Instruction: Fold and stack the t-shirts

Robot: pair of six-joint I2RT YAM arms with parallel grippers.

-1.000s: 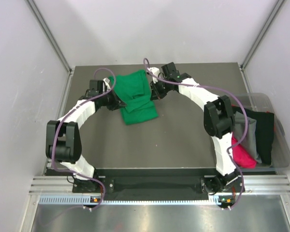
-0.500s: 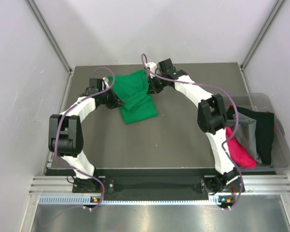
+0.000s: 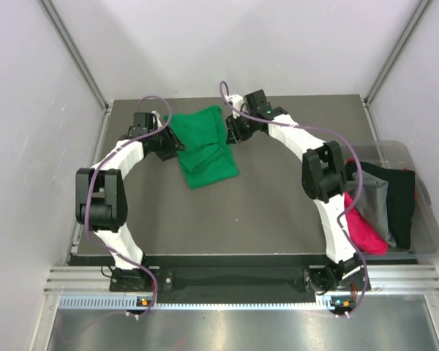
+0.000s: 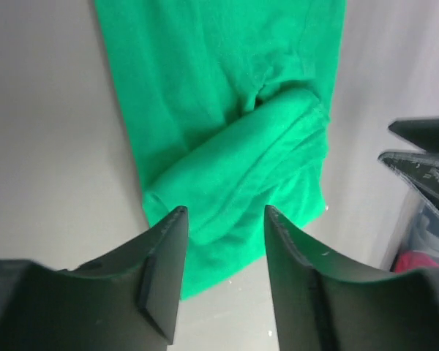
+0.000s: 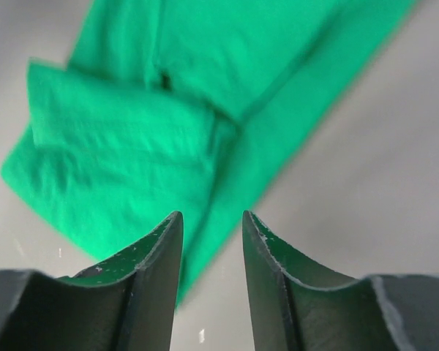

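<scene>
My left gripper grabs the green t-shirt's left corner at the end closest to my base next, opposite my right gripper, to fold the shirt evenly.
A bright green t-shirt (image 3: 205,145) lies partly folded on the dark table at the back middle, with a doubled-over roll across its middle (image 4: 241,164) (image 5: 117,139). My left gripper (image 3: 177,148) hovers at the shirt's left edge, open, nothing between its fingers (image 4: 223,219). At the shirt's right edge my right gripper (image 3: 230,136) is open too, its jaws empty above the cloth's edge (image 5: 212,223). More t-shirts, magenta-pink (image 3: 366,232), grey (image 3: 373,201) and black (image 3: 402,197), lie heaped at the right.
A clear plastic bin (image 3: 424,219) holding the heaped shirts stands on the table's right side. Grey walls and metal frame posts close in the back and sides. The table's front half (image 3: 227,219) lies bare between the two arm bases.
Both grippers were shut on the green shirt's edges; now both have opened and let the cloth go. The arms have pulled back slightly from the shirt.
</scene>
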